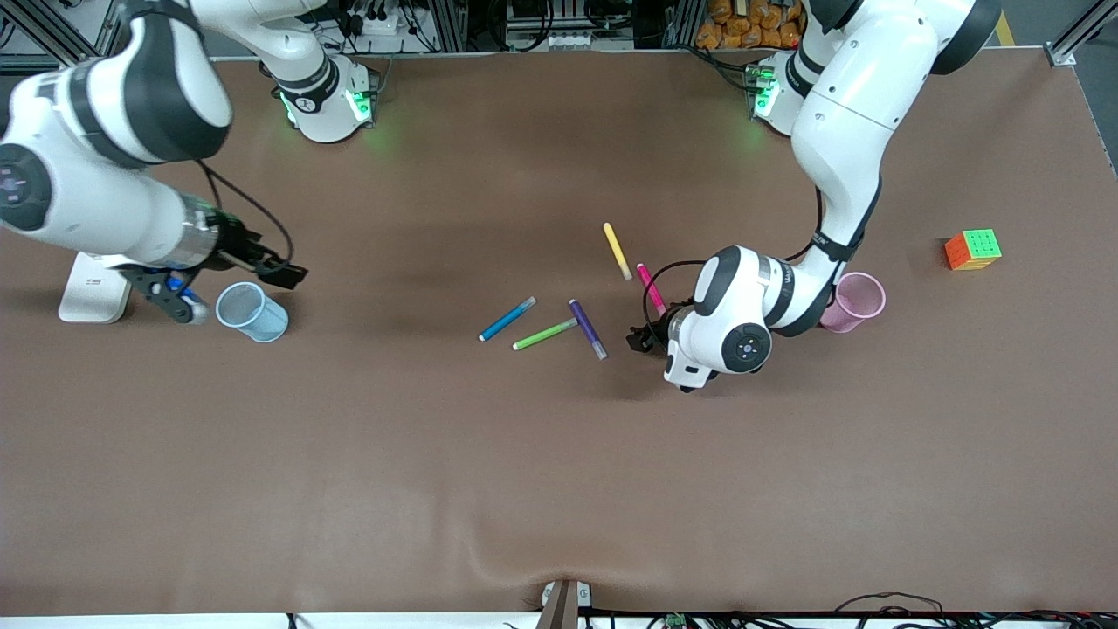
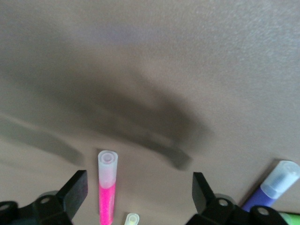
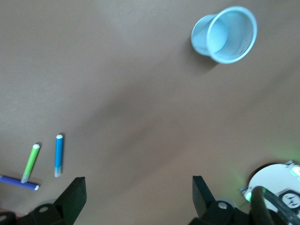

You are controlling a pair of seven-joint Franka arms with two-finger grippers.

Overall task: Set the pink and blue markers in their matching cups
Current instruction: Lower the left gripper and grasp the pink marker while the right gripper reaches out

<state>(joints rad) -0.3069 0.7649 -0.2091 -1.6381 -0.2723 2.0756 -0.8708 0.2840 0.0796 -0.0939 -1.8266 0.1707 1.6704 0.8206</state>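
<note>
My left gripper's fingers reach down on either side of the pink marker, so it is time for my left gripper to close on the marker now.
The pink marker [image 1: 651, 288] lies on the table beside the yellow one. My left gripper [image 1: 655, 330] is open and low over it. In the left wrist view the pink marker [image 2: 107, 187] lies between the open fingers, close to one finger [image 2: 75, 190], and the left gripper [image 2: 139, 185] holds nothing. The pink cup [image 1: 853, 301] stands beside the left arm's wrist, partly hidden by it. The blue marker [image 1: 507, 319] lies mid-table and also shows in the right wrist view [image 3: 58, 154]. The blue cup [image 1: 251, 312] [image 3: 225, 35] stands toward the right arm's end. My right gripper [image 1: 179, 301] [image 3: 139, 187] is open and empty beside that cup.
A yellow marker [image 1: 617, 251], a green marker [image 1: 545, 334] and a purple marker [image 1: 588, 329] lie among the task's markers. A coloured puzzle cube [image 1: 972, 250] sits toward the left arm's end. The base of a white stand [image 1: 94, 288] lies under the right arm.
</note>
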